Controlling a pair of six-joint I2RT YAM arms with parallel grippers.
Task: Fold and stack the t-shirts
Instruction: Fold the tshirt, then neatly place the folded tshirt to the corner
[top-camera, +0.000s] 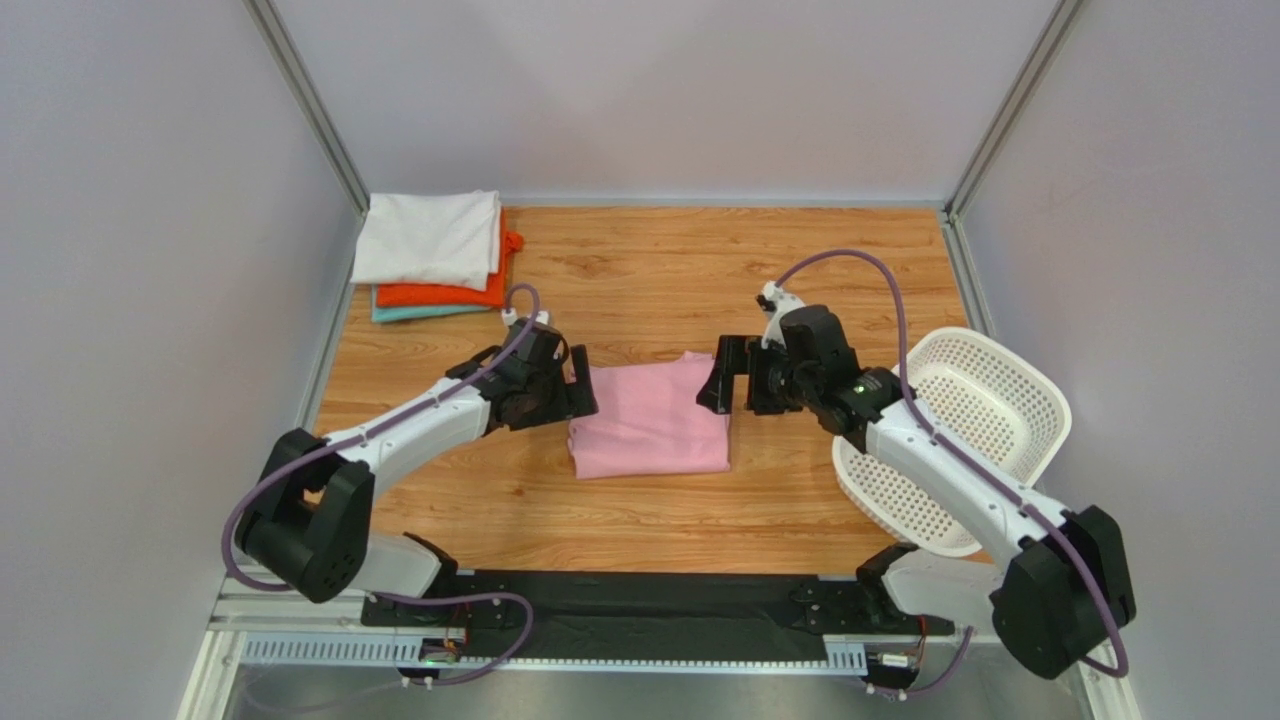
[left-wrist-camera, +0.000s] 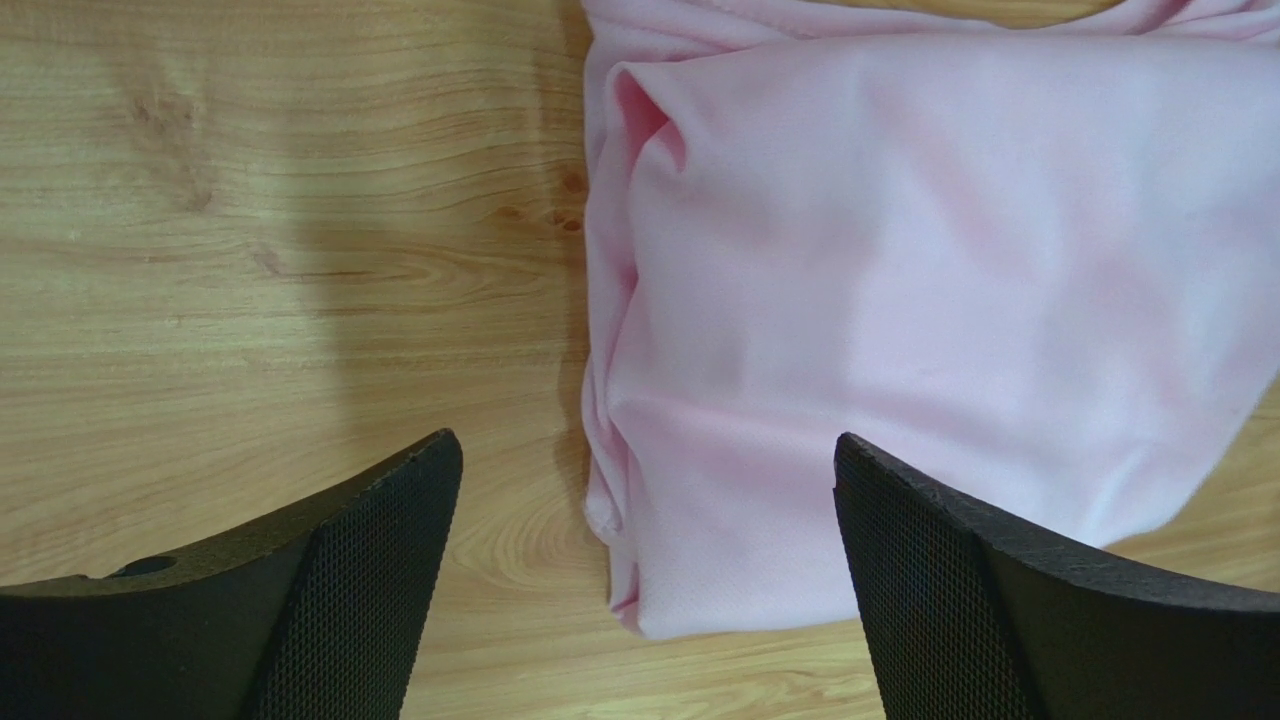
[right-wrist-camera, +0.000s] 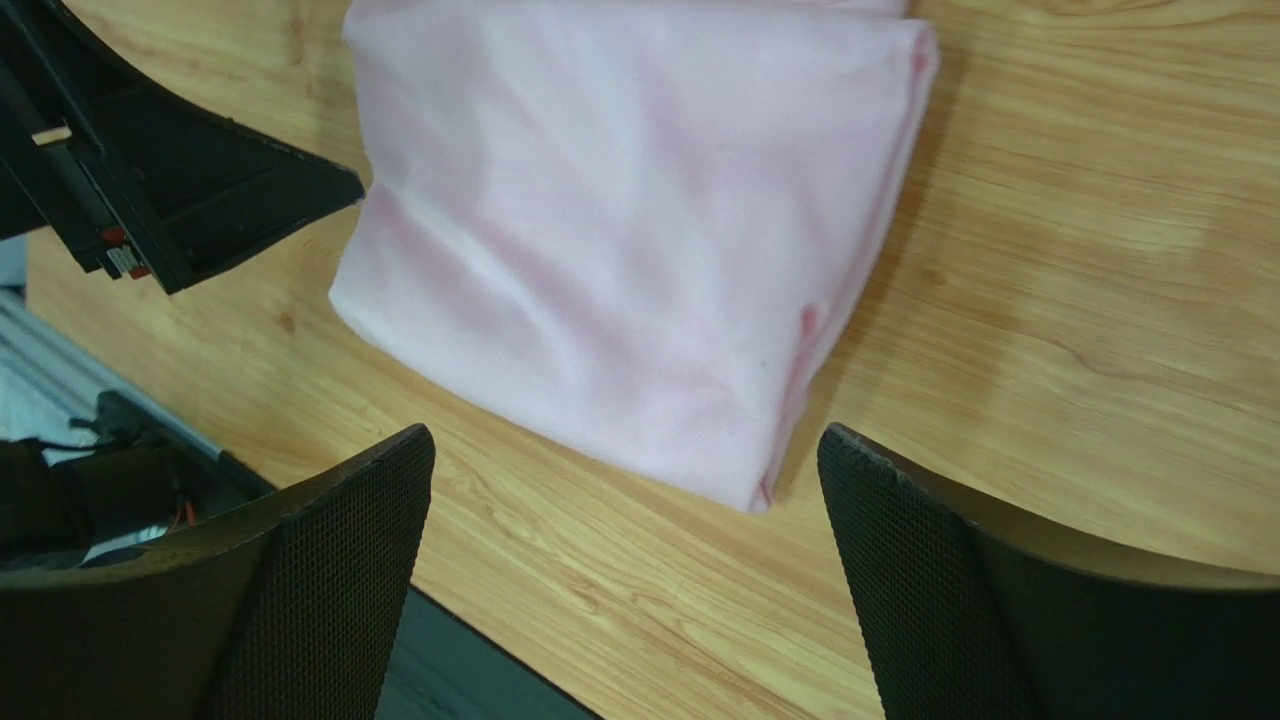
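Note:
The left gripper grabs the folded light pink t-shirt (top-camera: 649, 422) by its side edge nearest the stack next, to stack it with its folds kept together.
A folded light pink t-shirt (top-camera: 649, 422) lies on the wooden table between my two grippers. It also shows in the left wrist view (left-wrist-camera: 932, 300) and the right wrist view (right-wrist-camera: 631, 240). My left gripper (top-camera: 579, 393) is open and empty at the shirt's left edge; in the left wrist view (left-wrist-camera: 646, 518) its jaws stand wide apart over the shirt's corner. My right gripper (top-camera: 724, 378) is open and empty at the shirt's upper right corner; in the right wrist view (right-wrist-camera: 624, 525) it hovers over the near corner. A stack of folded white (top-camera: 428, 237), orange-red (top-camera: 451, 293) and teal (top-camera: 413, 314) t-shirts lies at the back left.
A white perforated plastic basket (top-camera: 962, 435) sits at the right, partly under my right arm. Grey walls close the table's left, back and right sides. A black strip (top-camera: 646, 600) runs along the near edge.

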